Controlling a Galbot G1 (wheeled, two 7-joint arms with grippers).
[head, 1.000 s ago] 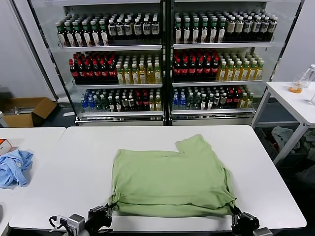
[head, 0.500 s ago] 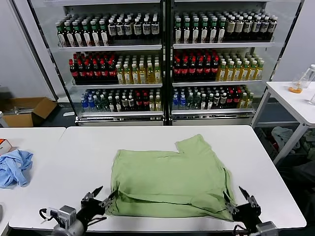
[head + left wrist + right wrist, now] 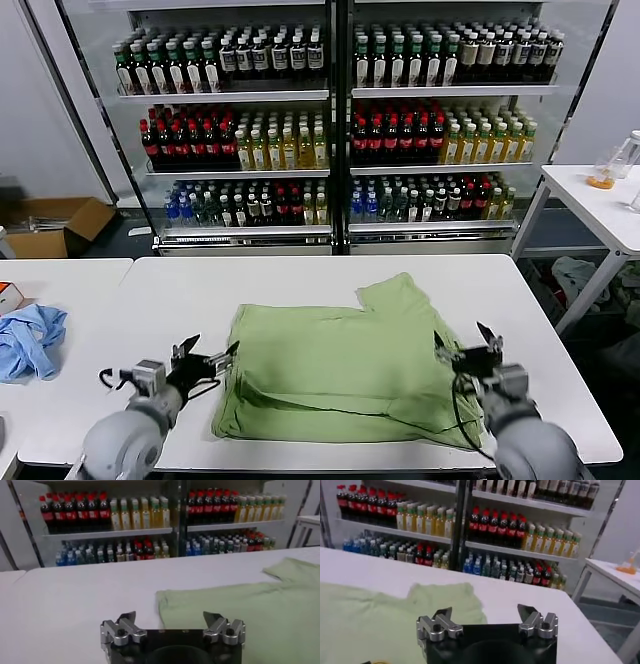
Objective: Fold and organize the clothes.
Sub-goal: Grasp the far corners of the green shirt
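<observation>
Next, my left gripper grabs the shirt by its corner (image 3: 243, 311) opposite the sleeve to fold the light green shirt.
The clothes, one light green shirt (image 3: 340, 365), lie folded flat on the white table (image 3: 180, 300), with one sleeve sticking out at the far right. My left gripper (image 3: 212, 350) hovers open at the shirt's left edge and holds nothing. In the left wrist view this gripper (image 3: 170, 616) has its jaws wide apart, and the shirt (image 3: 240, 605) lies ahead of it. My right gripper (image 3: 462, 340) hovers open over the shirt's right edge, also empty. Its jaws stand wide in the right wrist view (image 3: 484, 611), above the shirt (image 3: 370, 615).
A blue cloth (image 3: 28, 340) and a small orange box (image 3: 8, 295) lie on the neighbouring table at the left. Glass-door coolers full of bottles (image 3: 330, 130) stand behind. A second white table (image 3: 600, 200) is at the right, and a cardboard box (image 3: 55, 225) sits on the floor.
Both grippers have opened and let go of the shirt's near corners. They have risen and moved from the front edge farther over the table. The shirt lies released.
</observation>
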